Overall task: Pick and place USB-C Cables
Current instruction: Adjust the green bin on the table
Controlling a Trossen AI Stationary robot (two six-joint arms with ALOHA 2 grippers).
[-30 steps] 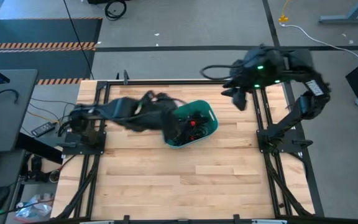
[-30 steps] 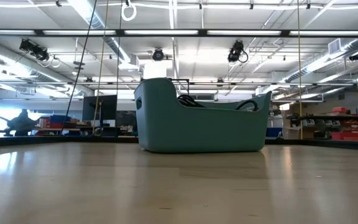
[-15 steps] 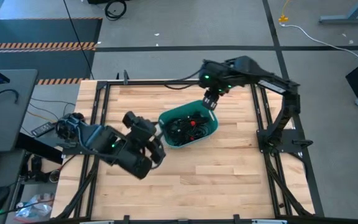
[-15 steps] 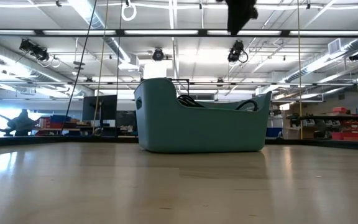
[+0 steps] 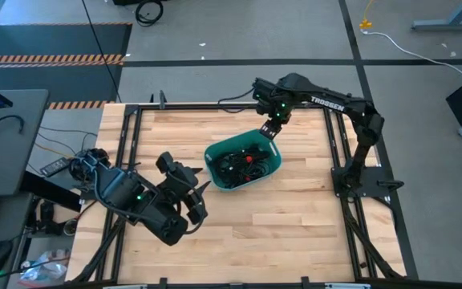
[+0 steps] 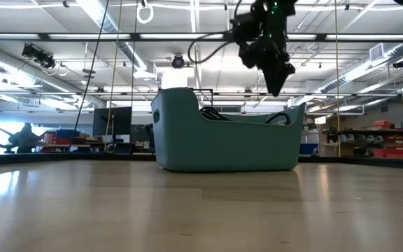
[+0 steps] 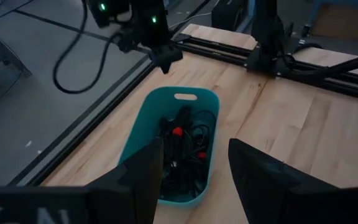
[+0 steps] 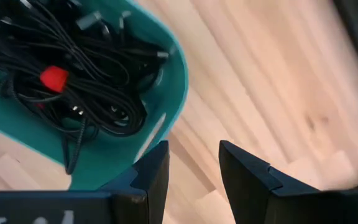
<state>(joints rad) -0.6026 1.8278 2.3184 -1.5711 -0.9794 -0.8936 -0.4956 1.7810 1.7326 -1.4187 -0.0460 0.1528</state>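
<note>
I need to grab the teal bin by its rim (image 5: 277, 151) (image 8: 184, 93) with my right gripper next, to shift the bin with the black cables inside.
A teal bin (image 5: 243, 160) stands on the wooden table near its middle, and a tangle of thin black USB-C cables (image 5: 243, 164) with red ties (image 8: 55, 76) lies inside it. My right gripper (image 5: 269, 131) hangs open above the bin's far right end, pointing down, with nothing between its fingers (image 8: 194, 165). In the low view it (image 6: 277, 78) is above the bin's rim (image 6: 285, 112). My left gripper (image 5: 195, 183) is open and empty to the bin's near left, aimed at the bin (image 7: 173, 149).
Black frame rails (image 5: 339, 152) run along the table's left, right and far edges. Bare wood (image 5: 279, 225) lies on the near side of the bin. A desk with devices (image 5: 6, 128) stands off the table's left side.
My left gripper has drawn back from over the bin toward the table's near left and turned to face the bin. My right gripper has swung in from the far right corner toward the bin, sunk lower and tipped to point down. The bin and cables have stayed put.
</note>
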